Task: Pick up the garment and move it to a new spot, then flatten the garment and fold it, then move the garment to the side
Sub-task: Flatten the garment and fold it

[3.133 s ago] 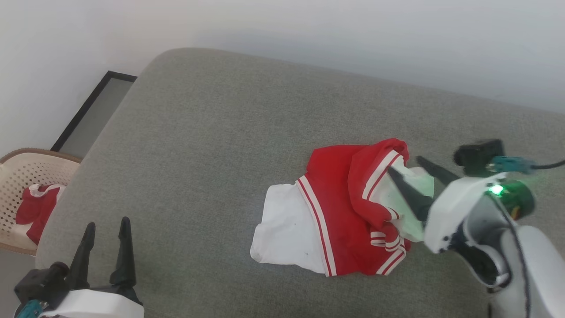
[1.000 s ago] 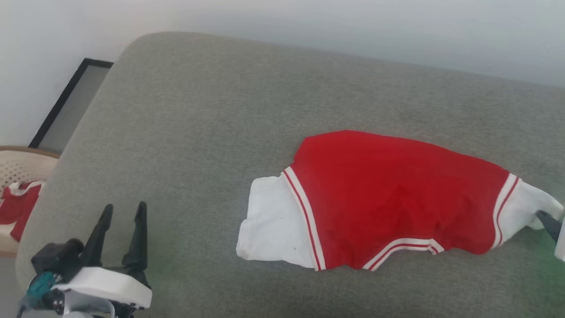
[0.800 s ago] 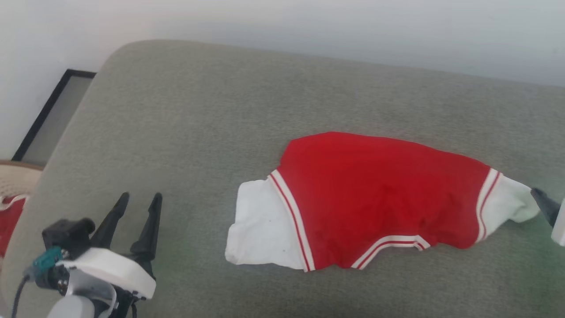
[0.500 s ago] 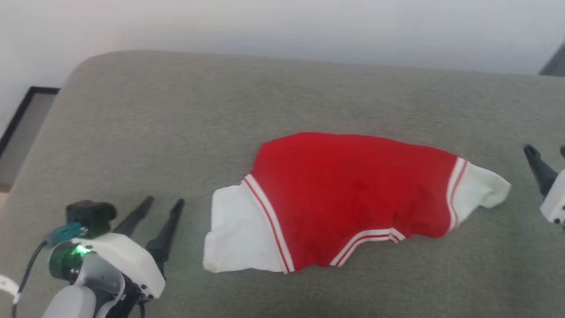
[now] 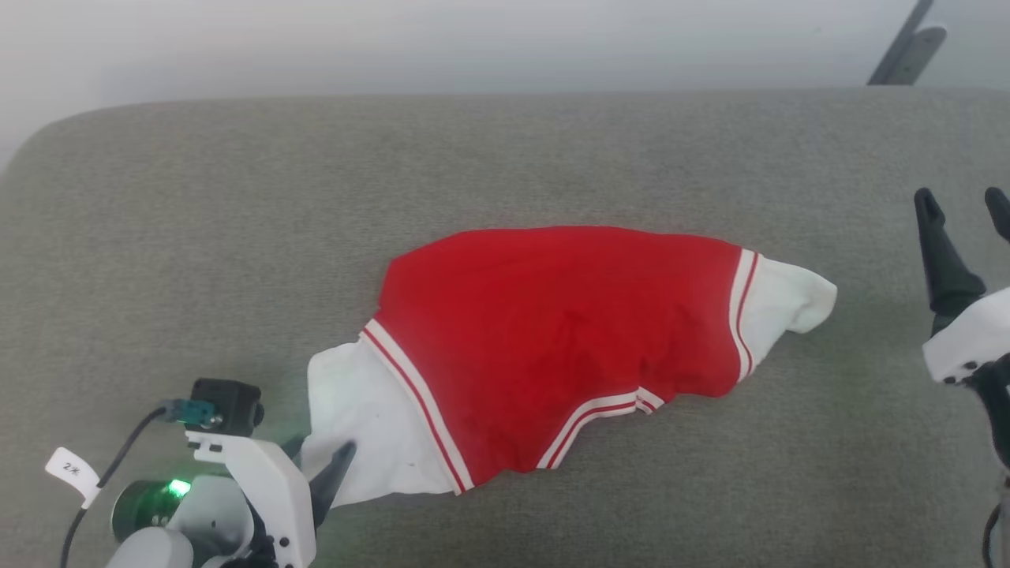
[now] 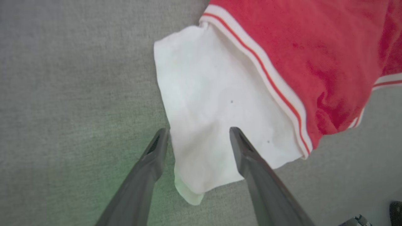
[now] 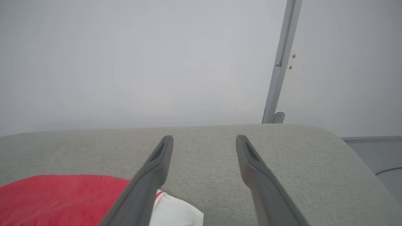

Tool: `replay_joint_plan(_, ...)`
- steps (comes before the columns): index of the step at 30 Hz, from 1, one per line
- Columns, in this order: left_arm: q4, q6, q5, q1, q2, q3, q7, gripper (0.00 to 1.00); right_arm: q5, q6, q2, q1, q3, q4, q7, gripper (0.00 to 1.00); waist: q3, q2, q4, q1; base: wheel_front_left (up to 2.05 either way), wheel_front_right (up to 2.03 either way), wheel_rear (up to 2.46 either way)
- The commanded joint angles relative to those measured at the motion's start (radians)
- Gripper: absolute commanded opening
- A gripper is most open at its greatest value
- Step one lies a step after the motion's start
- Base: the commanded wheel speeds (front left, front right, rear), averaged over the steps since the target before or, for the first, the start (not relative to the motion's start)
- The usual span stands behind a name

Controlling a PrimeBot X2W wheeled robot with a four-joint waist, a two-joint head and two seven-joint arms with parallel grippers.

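The garment (image 5: 552,331) needs to be spread flat for folding, so my left gripper will next grab the white panel by its edge (image 5: 313,437) opposite the striped band.
The garment (image 5: 552,331) lies spread on the grey cushion (image 5: 237,237), red in the middle with a white panel at each end. My left gripper (image 5: 319,459) stands open at the near corner of the left white panel (image 5: 363,410). In the left wrist view the gripper (image 6: 198,131) straddles that panel (image 6: 204,94), one finger on the cloth and the other just off its edge over the cushion. My right gripper (image 5: 959,201) is open and empty, off to the right of the right white panel (image 5: 789,296). In the right wrist view that gripper (image 7: 204,138) hovers over bare cushion, with the garment (image 7: 62,197) at lower left.
The cushion's far edge (image 7: 220,128) meets a pale wall. A grey pole (image 5: 907,43) stands behind the cushion at the right, also the pole (image 7: 281,62) in the right wrist view. The cushion's rounded right end (image 7: 355,150) drops to the floor, where a cable (image 7: 389,170) lies.
The head camera has swung right. My right gripper pulled the bunched garment out flat, let go of its right white panel and drew away. My left gripper moved up to the left white panel.
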Motion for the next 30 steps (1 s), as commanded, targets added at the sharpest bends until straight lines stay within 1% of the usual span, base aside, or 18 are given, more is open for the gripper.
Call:
replay_joint_plan(1,0.008,0.016,0.007,0.009,0.005,-0.005,0.021,1.00,-0.011,-0.001,0.011,0.015,-0.002,-0.009,-0.016,1.00,0.007,0.0000,-0.013,0.0000,0.00,0.00,0.00)
replay_joint_plan(7,0.038,0.066,0.031,0.009,0.012,-0.033,0.103,1.00,-0.006,-0.001,0.054,0.052,0.003,-0.025,-0.030,1.00,0.017,0.0000,-0.033,0.0000,0.00,0.00,0.00)
replay_joint_plan(9,0.053,0.069,0.034,-0.001,0.010,-0.045,0.116,1.00,-0.006,-0.001,0.061,0.058,0.002,-0.031,-0.030,1.00,0.020,0.0000,-0.036,0.0000,0.00,0.00,0.00)
replay_joint_plan(10,0.063,0.062,0.033,-0.006,0.009,-0.056,0.131,0.87,-0.007,-0.001,0.063,0.061,0.001,-0.036,-0.031,1.00,0.022,0.0000,-0.037,0.0000,0.00,0.00,0.00)
replay_joint_plan(11,0.071,0.062,0.031,-0.011,0.007,-0.059,0.133,0.00,-0.004,-0.001,0.067,0.066,0.002,-0.039,-0.029,1.00,0.024,0.0000,-0.037,0.0000,0.00,0.00,0.00)
replay_joint_plan(14,0.095,0.058,0.047,-0.040,0.022,-0.065,0.144,0.00,-0.002,-0.001,0.068,0.074,0.001,-0.046,-0.031,1.00,0.027,0.0000,-0.038,0.0000,0.00,0.00,0.00)
replay_joint_plan(16,0.104,0.060,0.049,-0.062,0.035,-0.052,0.144,0.00,0.000,-0.001,0.069,0.076,-0.001,-0.048,-0.032,1.00,0.027,0.0000,-0.037,0.0000,0.00,0.00,0.00)
replay_joint_plan(21,0.124,0.057,0.060,-0.111,0.099,-0.018,0.154,0.00,0.002,-0.001,0.075,0.084,-0.008,-0.052,-0.037,1.00,0.023,0.0000,-0.037,0.0000,0.00,0.00,0.00)
replay_joint_plan(24,0.137,0.051,0.049,-0.135,0.134,0.004,0.161,0.00,0.004,-0.001,0.077,0.094,-0.010,-0.051,-0.039,1.00,0.020,0.0000,-0.037,0.0000,0.00,0.00,0.00)
replay_joint_plan(26,0.146,0.042,0.044,-0.147,0.160,0.015,0.173,0.00,0.004,-0.001,0.079,0.097,-0.009,-0.051,-0.039,1.00,0.019,0.0000,-0.038,0.0000,0.00,0.00,0.00)
replay_joint_plan(30,0.167,0.015,0.022,-0.171,0.188,0.022,0.199,0.00,0.011,-0.001,0.085,0.106,-0.009,-0.051,-0.034,1.00,0.018,0.0000,-0.035,0.0000,0.00,0.00,0.00)
